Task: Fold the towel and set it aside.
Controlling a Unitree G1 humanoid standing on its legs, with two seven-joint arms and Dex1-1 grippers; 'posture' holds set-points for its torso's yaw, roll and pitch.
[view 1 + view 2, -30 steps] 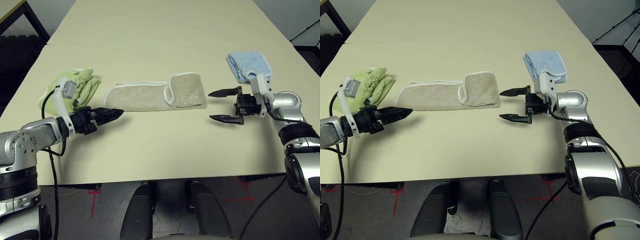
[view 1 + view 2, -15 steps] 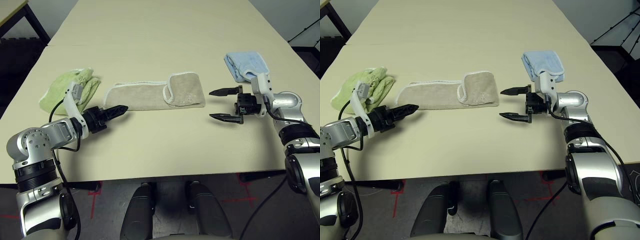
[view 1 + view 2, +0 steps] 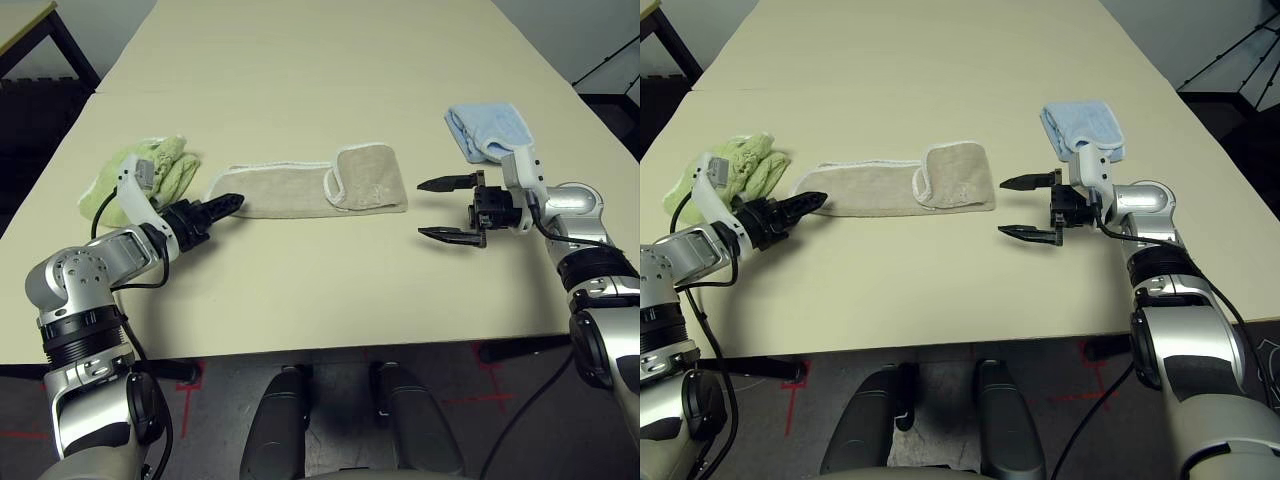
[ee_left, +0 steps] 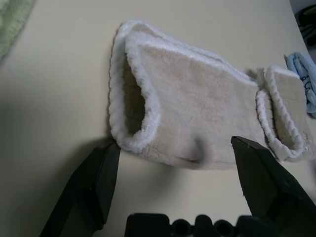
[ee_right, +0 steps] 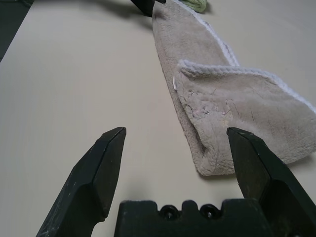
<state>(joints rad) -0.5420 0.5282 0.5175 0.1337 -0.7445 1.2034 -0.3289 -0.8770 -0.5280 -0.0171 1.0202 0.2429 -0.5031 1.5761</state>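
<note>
I will next use my left gripper to pinch the towel's white-edged open end (image 3: 217,190), where it stands up in a fold while the rest lies flat.
The towel (image 3: 300,189) is a long beige strip with white edging, lying flat across the middle of the table. Its right end (image 3: 370,178) is folded back over itself. My left gripper (image 3: 232,202) sits low at the towel's left end, open. In the left wrist view its fingers (image 4: 101,173) straddle that rounded end (image 4: 133,106), just short of it. My right gripper (image 3: 420,210) hovers open a short way right of the folded end. The right wrist view shows the towel (image 5: 237,113) ahead of the wide jaws, not between them.
A crumpled pale green cloth (image 3: 165,165) lies just behind my left gripper. A folded light blue cloth (image 3: 485,130) lies behind my right wrist. The tan table (image 3: 320,290) stretches far back, with bare surface in front of the towel.
My left gripper has moved forward and down to the towel's left end, its elbow swinging in. The right gripper has held still. The towel has not moved.
</note>
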